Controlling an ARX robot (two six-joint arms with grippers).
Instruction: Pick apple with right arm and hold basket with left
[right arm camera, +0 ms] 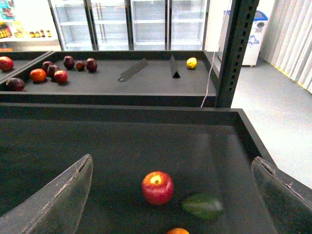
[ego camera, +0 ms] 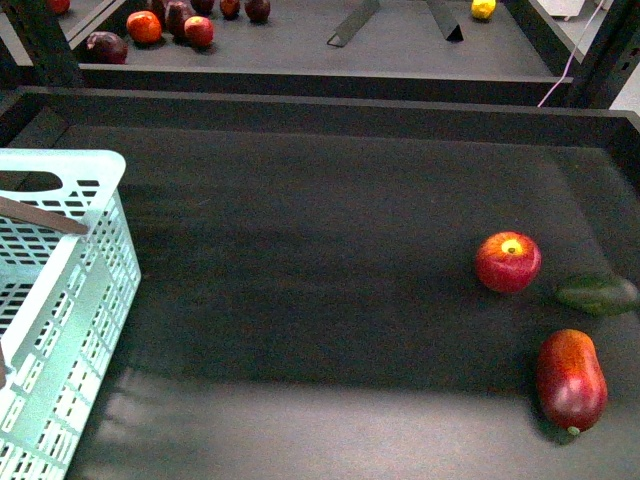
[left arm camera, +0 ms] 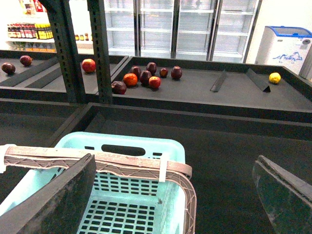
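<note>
I need to grab the basket by its narrow grey-brown handles with my left gripper next, to hold the basket. The basket's open body is far wider than my fingers.
The red apple [ego camera: 508,261] with a yellow stem patch sits on the dark shelf at the right; it also shows in the right wrist view [right arm camera: 157,187]. My right gripper [right arm camera: 173,200] is open, above and short of the apple, which lies between its jaws' lines. The pale turquoise basket [ego camera: 75,290] stands at the left edge; in the left wrist view [left arm camera: 161,146] its grey-brown handles [left arm camera: 122,165] bound by a white tie lie across it. My left gripper [left arm camera: 178,195] is open just above the basket's handle and rim. Neither arm shows in the front view.
A dark green fruit [ego camera: 598,293] lies right of the apple and a long dark-red oval fruit [ego camera: 571,379] nearer the front. The shelf has a raised back wall [ego camera: 320,105]. Behind it, another shelf holds several fruits [ego camera: 175,25] and a yellow one [ego camera: 483,8].
</note>
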